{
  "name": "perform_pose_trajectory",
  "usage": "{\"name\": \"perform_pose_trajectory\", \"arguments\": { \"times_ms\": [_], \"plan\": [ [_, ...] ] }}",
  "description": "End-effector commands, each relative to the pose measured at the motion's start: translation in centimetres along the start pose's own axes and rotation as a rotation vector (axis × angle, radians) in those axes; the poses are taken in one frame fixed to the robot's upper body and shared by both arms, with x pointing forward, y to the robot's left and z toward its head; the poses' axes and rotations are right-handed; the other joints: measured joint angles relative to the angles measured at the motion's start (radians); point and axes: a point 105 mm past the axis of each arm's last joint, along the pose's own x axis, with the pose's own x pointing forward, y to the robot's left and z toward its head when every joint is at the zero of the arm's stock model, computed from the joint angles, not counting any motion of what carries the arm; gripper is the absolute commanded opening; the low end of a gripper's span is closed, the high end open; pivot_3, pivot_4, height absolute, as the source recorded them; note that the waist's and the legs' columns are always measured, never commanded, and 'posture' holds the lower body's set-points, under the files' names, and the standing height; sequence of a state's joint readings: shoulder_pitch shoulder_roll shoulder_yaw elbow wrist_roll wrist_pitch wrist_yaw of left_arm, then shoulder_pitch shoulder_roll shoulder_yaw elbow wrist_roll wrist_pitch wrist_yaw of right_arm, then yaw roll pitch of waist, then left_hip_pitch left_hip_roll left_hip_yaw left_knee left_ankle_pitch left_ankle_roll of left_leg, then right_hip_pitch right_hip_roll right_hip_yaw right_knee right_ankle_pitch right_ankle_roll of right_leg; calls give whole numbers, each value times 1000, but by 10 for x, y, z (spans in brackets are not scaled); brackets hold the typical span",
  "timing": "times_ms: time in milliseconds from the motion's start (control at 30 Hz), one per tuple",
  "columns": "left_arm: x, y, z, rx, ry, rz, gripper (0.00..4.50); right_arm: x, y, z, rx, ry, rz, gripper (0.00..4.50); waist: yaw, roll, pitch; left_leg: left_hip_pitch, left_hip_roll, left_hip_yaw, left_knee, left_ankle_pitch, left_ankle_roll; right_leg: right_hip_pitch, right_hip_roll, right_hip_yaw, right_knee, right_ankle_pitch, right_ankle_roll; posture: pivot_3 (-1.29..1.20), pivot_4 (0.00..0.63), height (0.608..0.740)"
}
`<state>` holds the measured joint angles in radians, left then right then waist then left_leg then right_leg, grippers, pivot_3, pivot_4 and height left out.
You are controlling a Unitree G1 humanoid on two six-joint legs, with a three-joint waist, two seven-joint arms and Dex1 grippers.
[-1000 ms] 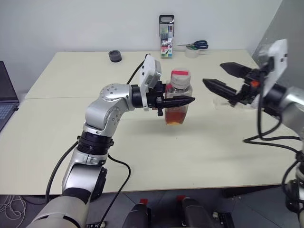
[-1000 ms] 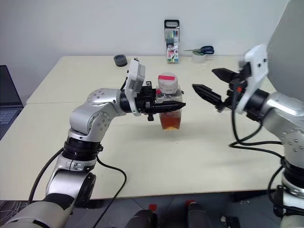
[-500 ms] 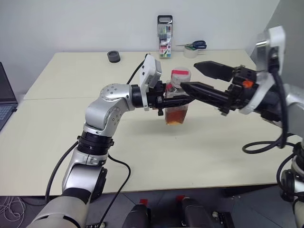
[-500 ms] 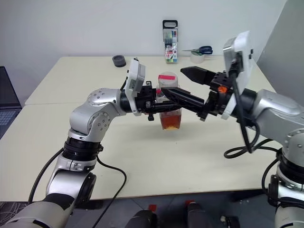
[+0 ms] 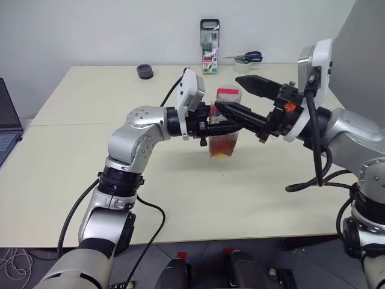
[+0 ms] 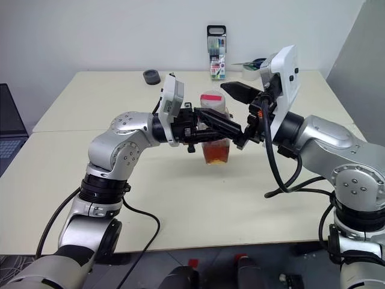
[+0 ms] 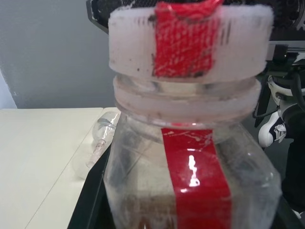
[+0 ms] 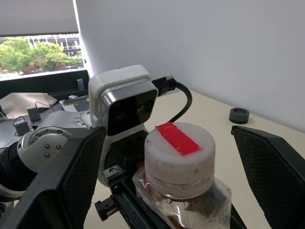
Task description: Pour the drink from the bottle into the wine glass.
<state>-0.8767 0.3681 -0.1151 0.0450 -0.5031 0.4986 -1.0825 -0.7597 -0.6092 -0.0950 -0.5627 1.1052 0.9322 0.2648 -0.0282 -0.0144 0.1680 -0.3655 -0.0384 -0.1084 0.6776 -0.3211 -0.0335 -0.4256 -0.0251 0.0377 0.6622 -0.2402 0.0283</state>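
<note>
The white cap is between both fingers of my right gripper and level with them, so my right gripper needs to close on it now.
My left gripper is shut on the bottle, holding it upright a little above the table. The bottle is clear and squarish, with a white cap bearing a red strip. The amber drink fills its lower part. From the right, my right gripper reaches in open, with one finger on either side of the cap and a gap to each. In the left wrist view the clear wine glass shows on the table beyond the bottle; I cannot tell if it is upright.
A marker pack stands at the table's far edge, with scissors on a tape roll to its right. A small black round object lies far left of centre. A laptop sits at the left edge.
My right gripper has swung left toward the bottle, still open, so that its fingers now flank the cap. The left gripper and the bottle have stayed in place.
</note>
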Motion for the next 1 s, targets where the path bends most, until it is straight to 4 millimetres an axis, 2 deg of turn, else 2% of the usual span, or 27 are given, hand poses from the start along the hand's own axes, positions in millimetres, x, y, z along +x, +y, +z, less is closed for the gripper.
{"name": "perform_pose_trajectory", "arguments": {
  "times_ms": [33, 100, 133, 300, 767, 1000],
  "plan": [
    [1, -2, 17, 57, -33, -14, 1767, 1, 4, 11, -37, -51, 12, 4121, 0, 0, 0, 0, 0, 0, 0, 0, 0, 0, 0, 0, 0, 0, 0, 0, 150, 740],
    [1, -2, 17, 57, -34, -14, 1767, 1, 4, 10, -38, -51, 16, 3623, 0, 0, 0, 0, 0, 0, 0, 0, 0, 0, 0, 0, 0, 0, 0, 0, 150, 740],
    [1, -2, 17, 56, -34, -14, 1767, 2, 5, 10, -38, -49, 17, 3150, 0, 0, 0, 0, 0, 0, 0, 0, 0, 0, 0, 0, 0, 0, 0, 0, 150, 740],
    [1, -2, 17, 54, -34, -15, 1767, 2, 5, 9, -42, -51, 19, 1716, 0, 0, 0, 0, 0, 0, 0, 0, 0, 0, 0, 0, 0, 0, 0, 0, 150, 740],
    [1, -3, 17, 54, -36, -17, 1767, -2, 4, 12, -64, -28, 58, 1718, 0, 0, 0, 0, 0, 0, 0, 0, 0, 0, 0, 0, 0, 0, 0, 0, 150, 740],
    [1, -3, 17, 53, -37, -18, 1767, -2, 10, 1, -97, 31, 104, 1718, 0, 0, 0, 0, 0, 0, 0, 0, 0, 0, 0, 0, 0, 0, 0, 0, 150, 740]
  ]
}}
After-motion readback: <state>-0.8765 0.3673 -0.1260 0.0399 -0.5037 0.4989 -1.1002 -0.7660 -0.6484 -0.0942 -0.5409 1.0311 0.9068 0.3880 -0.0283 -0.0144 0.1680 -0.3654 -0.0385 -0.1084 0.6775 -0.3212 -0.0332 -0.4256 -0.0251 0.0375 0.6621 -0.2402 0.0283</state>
